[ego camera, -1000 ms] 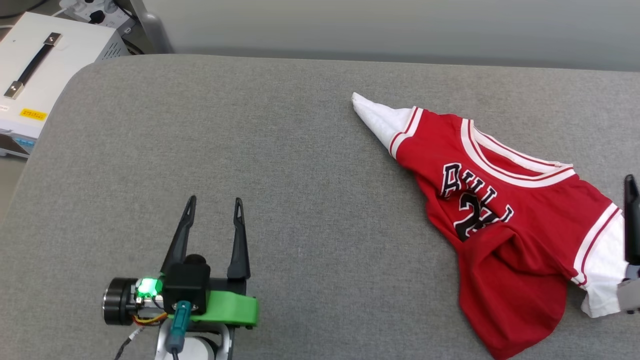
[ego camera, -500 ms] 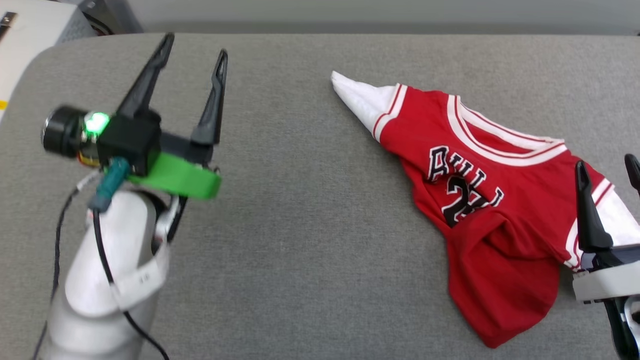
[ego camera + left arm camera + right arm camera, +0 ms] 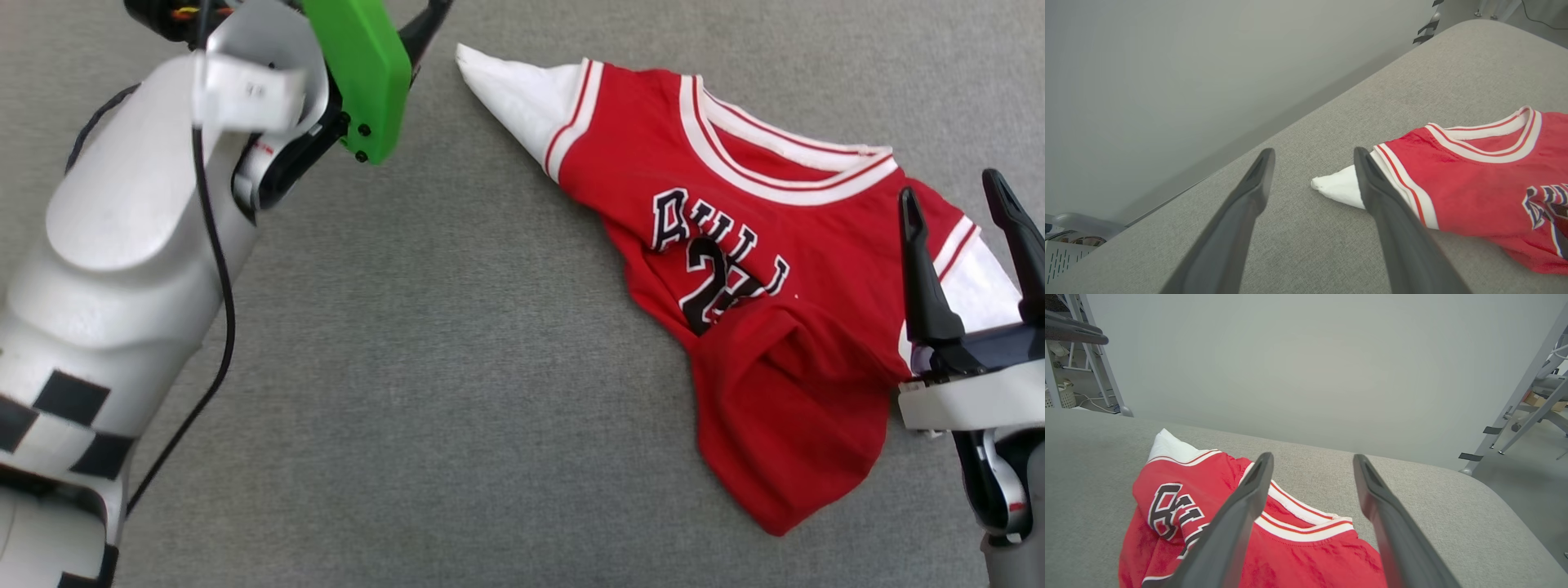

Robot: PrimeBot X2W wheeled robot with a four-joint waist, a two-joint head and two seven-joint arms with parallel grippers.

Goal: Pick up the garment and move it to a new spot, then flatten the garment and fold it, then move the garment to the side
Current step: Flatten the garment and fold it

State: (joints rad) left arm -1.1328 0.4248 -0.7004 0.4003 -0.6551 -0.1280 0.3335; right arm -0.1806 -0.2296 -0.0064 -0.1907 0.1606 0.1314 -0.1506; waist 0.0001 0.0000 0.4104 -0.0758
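Note:
My left gripper is to pinch the garment next by its gathered white sleeve tip (image 3: 467,59), which is a narrow fold, while the red body (image 3: 666,176) lies wide and slack.
The garment (image 3: 759,269), a red jersey with white sleeves and black lettering, lies crumpled on the grey table, hem bunched toward me. My left arm (image 3: 122,245) reaches to the upper left with its green mount (image 3: 359,73). In the left wrist view my left gripper (image 3: 1313,152) is open, and the pointed white sleeve (image 3: 1335,188) lies just past its fingertips, against the right one. My right gripper (image 3: 955,200) is open over the other white sleeve (image 3: 980,286). The right wrist view shows the right gripper (image 3: 1312,457) near the striped collar (image 3: 1298,522), holding nothing.
The grey padded table (image 3: 424,384) stretches wide to the left of the jersey. Its far edge (image 3: 1298,118) meets a plain grey wall. Metal frame legs (image 3: 1515,404) stand beyond the right corner, and a pale box (image 3: 1069,253) sits past the left end.
The head view has tilted down and closer. My left arm has reached forward toward the pointed white sleeve. My right gripper has come left over the right sleeve. Both stay open; the jersey lies unmoved.

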